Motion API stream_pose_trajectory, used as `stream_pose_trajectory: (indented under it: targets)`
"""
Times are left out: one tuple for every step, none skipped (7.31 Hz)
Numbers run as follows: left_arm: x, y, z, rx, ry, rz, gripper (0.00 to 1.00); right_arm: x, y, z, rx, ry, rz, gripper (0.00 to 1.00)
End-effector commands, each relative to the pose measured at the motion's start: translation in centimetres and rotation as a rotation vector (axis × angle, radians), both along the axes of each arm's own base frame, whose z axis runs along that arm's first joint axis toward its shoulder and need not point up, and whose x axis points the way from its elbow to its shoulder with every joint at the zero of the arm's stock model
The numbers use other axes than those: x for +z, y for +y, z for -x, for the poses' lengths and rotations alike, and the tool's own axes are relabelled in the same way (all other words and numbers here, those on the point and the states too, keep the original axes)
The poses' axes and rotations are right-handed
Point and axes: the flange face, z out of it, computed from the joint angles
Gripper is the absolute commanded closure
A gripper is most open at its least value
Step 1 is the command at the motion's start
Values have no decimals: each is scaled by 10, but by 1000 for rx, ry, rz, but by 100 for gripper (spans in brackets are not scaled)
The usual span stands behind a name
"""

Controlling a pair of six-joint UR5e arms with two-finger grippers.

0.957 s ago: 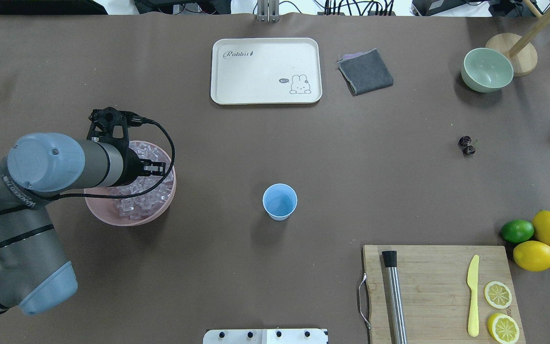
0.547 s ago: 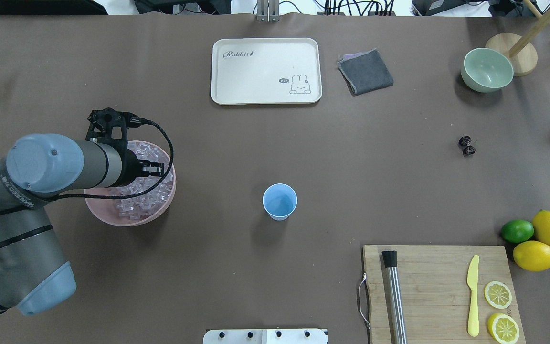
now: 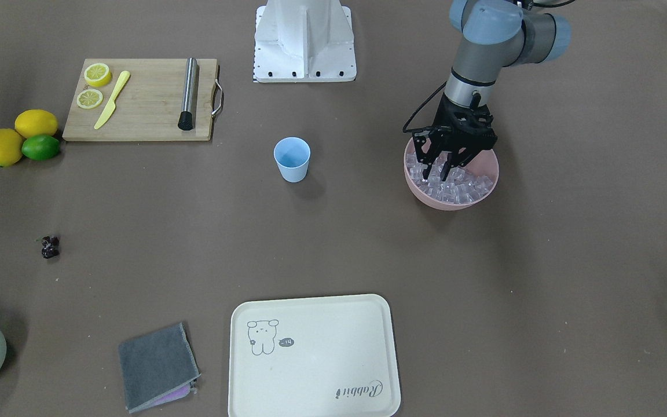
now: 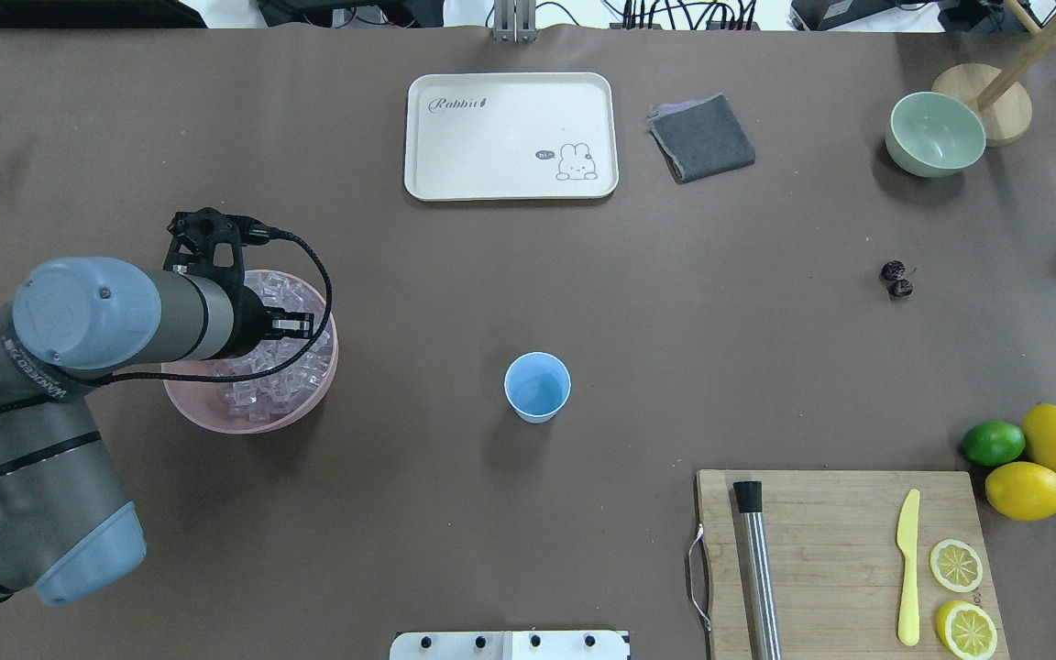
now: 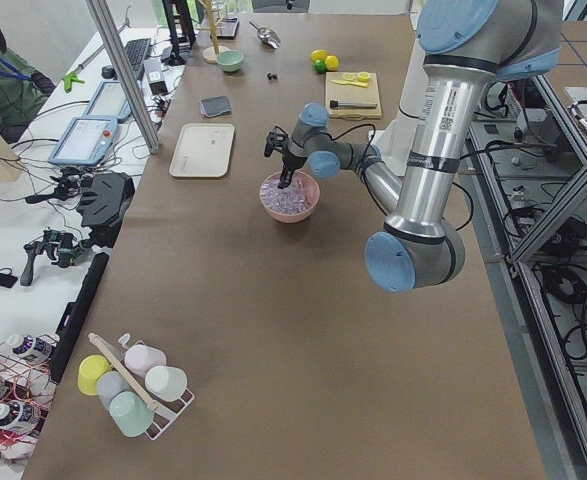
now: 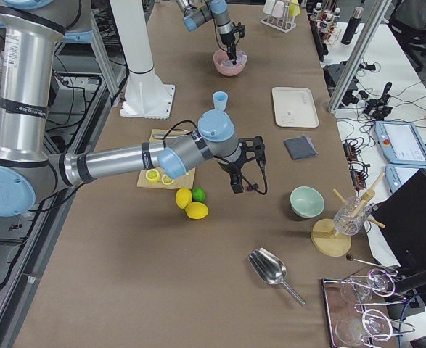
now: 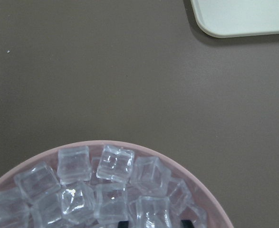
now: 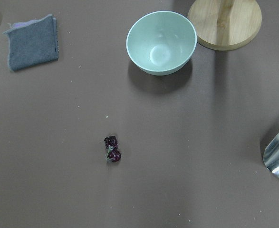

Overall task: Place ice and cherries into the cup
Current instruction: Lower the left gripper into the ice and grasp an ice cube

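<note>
Next, my left gripper picks up one clear ice cube by its sides to put ice in the cup (image 3: 291, 158).
The light-blue cup (image 4: 537, 385) stands upright mid-table, also in the front view (image 3: 292, 157). The ice (image 4: 280, 367) is a heap of clear cubes in a pink bowl (image 4: 253, 423) to the cup's left. My left gripper (image 3: 438, 171) points down into the bowl, its jaws open, tips among the cubes. In the left wrist view its fingertips (image 7: 122, 223) straddle one cube of the ice (image 7: 153, 209). The dark cherries (image 4: 896, 280) lie on the table far right and below the right wrist camera (image 8: 112, 149). My right gripper (image 6: 236, 187) shows only in the exterior right view; I cannot tell whether it is open or shut.
A cream tray (image 4: 510, 136) and a grey cloth (image 4: 702, 137) lie at the back. A pale green bowl (image 4: 936, 133) and a wooden stand (image 4: 995, 101) are back right. Front right are a cutting board (image 4: 840, 559) with muddler, knife and lemon slices, plus lemons and a lime (image 4: 994, 443).
My left gripper has shifted only slightly over the ice bowl. Nothing else has moved.
</note>
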Motion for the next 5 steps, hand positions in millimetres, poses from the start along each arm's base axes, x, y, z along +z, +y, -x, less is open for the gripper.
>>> stream_pose_trajectory:
  targets:
    - [0, 0, 0, -1, -1, -1, 77, 0, 0, 0, 0, 0, 0, 0]
    - [-2, 0, 0, -1, 2, -2, 81, 0, 0, 0, 0, 0, 0, 0]
    - [-3, 1, 1, -1, 5, -4, 92, -1, 0, 0, 0, 0, -1, 0]
    - [-6, 1, 3, -2, 11, -7, 99, -1, 0, 0, 0, 0, -1, 0]
    - [-18, 2, 14, -5, 36, -17, 100, -1, 0, 0, 0, 0, -1, 0]
